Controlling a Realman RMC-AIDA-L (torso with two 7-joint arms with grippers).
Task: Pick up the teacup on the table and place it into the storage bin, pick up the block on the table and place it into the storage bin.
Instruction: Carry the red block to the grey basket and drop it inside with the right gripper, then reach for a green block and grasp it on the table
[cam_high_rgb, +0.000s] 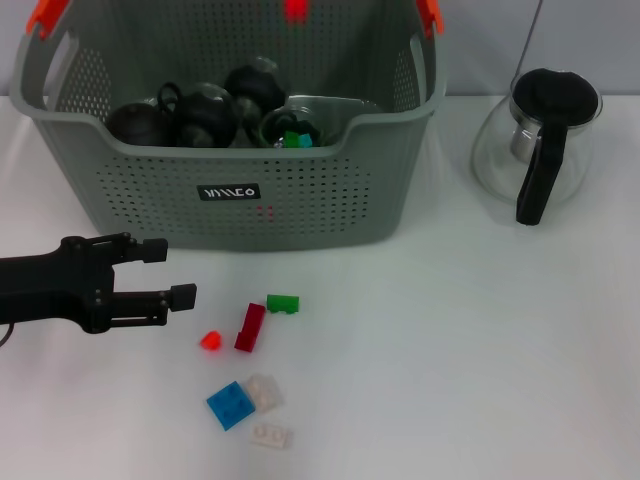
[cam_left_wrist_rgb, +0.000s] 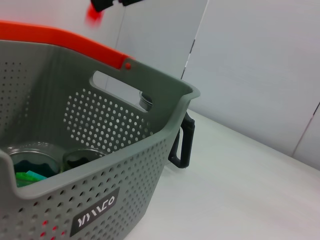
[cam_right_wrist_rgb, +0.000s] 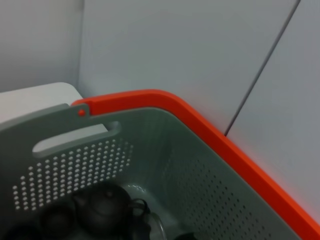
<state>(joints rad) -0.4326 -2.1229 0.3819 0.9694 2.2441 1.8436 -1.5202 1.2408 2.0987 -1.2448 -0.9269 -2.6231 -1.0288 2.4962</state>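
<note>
The red block has left the right gripper and is falling into the storage bin, so the right gripper should next go to the green block on the table.
The storage bin stands at the back of the table, grey-green with orange-red handle tops. Dark round teaware and glass cups lie in it; I cannot tell which piece is a teacup. Loose blocks lie in front of the bin: a green block, a dark red one, a small red one, a blue one and pale ones. My left gripper hovers open and empty left of them. Dark parts of my right gripper show above the bin, a red bit just under them.
A glass jug with a black handle and lid stands right of the bin. White table surface stretches to the right of the blocks and in front of the jug. A pale wall rises behind the table.
</note>
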